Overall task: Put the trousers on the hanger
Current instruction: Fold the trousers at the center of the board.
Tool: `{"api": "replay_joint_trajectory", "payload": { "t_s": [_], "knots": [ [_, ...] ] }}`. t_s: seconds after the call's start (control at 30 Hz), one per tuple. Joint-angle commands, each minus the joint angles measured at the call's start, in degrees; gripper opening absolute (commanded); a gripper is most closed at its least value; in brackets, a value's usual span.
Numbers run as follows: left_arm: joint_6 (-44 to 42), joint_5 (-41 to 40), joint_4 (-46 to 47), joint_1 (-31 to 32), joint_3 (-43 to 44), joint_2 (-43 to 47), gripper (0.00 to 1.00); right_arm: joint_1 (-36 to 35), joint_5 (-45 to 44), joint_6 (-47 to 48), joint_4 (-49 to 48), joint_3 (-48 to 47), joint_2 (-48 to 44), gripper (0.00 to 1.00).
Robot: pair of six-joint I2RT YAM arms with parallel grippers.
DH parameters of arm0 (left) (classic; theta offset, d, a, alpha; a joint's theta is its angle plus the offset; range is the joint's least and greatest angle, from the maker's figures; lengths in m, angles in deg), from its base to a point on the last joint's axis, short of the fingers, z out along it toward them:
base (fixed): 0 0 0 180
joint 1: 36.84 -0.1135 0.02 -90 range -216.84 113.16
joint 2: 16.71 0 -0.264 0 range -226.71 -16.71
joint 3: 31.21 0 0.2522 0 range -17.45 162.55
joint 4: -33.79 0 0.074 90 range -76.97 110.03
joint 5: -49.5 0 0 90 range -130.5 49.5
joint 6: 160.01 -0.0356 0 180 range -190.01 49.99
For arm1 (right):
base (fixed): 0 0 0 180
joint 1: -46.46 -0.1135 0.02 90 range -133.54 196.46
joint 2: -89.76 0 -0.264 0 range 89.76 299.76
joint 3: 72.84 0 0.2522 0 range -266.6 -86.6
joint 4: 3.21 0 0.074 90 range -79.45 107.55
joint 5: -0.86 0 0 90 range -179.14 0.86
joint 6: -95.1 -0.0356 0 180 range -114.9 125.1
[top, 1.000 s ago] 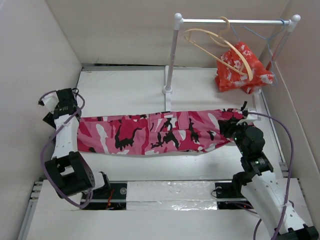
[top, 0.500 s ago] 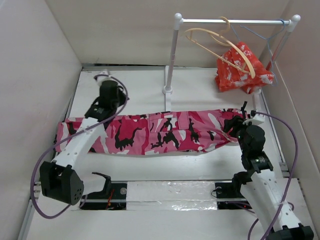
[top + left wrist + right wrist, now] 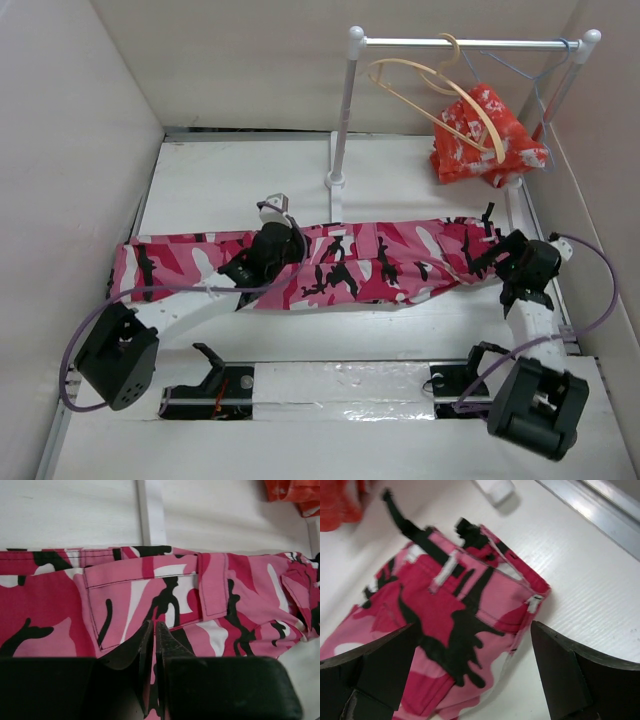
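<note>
My right gripper grabs the trousers [image 3: 350, 265] by their waist end [image 3: 488, 254] next, to fold that end over for the hanger.
The camouflage trousers [image 3: 350, 265] lie flat and stretched out left to right across the table. My left gripper [image 3: 283, 250] hovers over their middle, beside a pocket [image 3: 145, 597]. Its fingers [image 3: 145, 640] are shut, with only a thin slit and no fabric pinched between them. My right gripper [image 3: 500, 255] stands open over the waist end [image 3: 485, 580], a finger on each side and nothing held. The tan wooden hanger [image 3: 440, 95] hangs tilted on the rack's rail at the back right, apart from both grippers.
The white rack post [image 3: 343, 110] stands just behind the trousers' middle, and its base strip [image 3: 150, 510] reaches their far edge. A red-orange garment [image 3: 485, 135] and a wire hanger [image 3: 530, 70] hang on the rail. A metal rail [image 3: 590, 505] borders the table's right side.
My left arm swung from the trousers' left end to their middle, and its gripper shut. The left leg end now lies uncovered by the arm. My right gripper opened and came down over the waist end.
</note>
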Motion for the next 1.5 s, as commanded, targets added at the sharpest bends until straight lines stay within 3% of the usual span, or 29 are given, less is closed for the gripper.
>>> {"api": "replay_joint_trajectory", "payload": {
  "t_s": [0.0, 0.17, 0.33, 0.43, 0.57, 0.67, 0.73, 0.77, 0.93, 1.1, 1.27, 1.47],
  "knots": [
    [-2.60, -5.07, 8.77, 3.11, -1.78, 4.69, 0.05, 5.80, 9.69, -2.17, -5.95, -0.83, 6.91, 1.00],
    [-4.98, -6.23, 11.75, 3.65, -5.22, 6.71, 0.08, 10.73, 16.91, -3.05, -11.84, 0.40, 15.53, 0.96],
    [-6.39, -1.92, 11.23, 3.65, -5.22, 8.38, 0.10, 10.73, 16.74, -6.30, -14.91, -0.30, 19.31, 0.88],
    [-6.83, -2.18, 11.23, 3.65, -5.75, 9.61, 0.11, 10.73, 19.64, -7.89, -18.33, -1.26, 23.69, 0.68],
    [-7.01, -2.89, 10.53, 3.65, -5.48, 8.56, 0.12, 10.73, 20.44, -9.12, -20.90, -0.04, 21.98, 0.16],
    [-7.09, -2.80, 10.53, 3.65, -5.13, 6.55, 0.11, 9.08, 19.74, -7.54, -20.82, 0.93, 14.36, 0.02],
    [-6.74, -2.36, 10.70, 3.65, -4.78, 5.40, 0.04, 4.96, 18.60, -3.43, -17.94, -0.12, 9.41, 0.00],
    [-6.39, -2.27, 10.62, 3.65, -4.78, 4.44, 0.00, -0.72, 16.68, -1.49, -15.39, -2.91, 7.22, 0.00],
    [-5.07, -6.58, 9.56, 3.65, -5.31, 4.08, 0.00, -21.75, 13.06, 10.46, -3.71, -10.57, -0.10, 0.00],
    [-1.83, -2.37, 10.96, 3.65, -8.46, 3.72, 0.00, -47.12, 1.85, 11.80, -1.13, -14.97, 1.21, 0.00],
    [1.60, -0.87, 13.16, 3.65, -15.50, 2.94, 0.00, -59.04, -3.99, 11.45, -1.74, -23.21, 3.76, 0.00],
    [3.89, -4.11, 14.39, 10.58, -17.09, -0.05, 0.00, -61.34, -7.51, 12.85, -2.01, -31.93, 1.84, 0.00]
  ]
}}
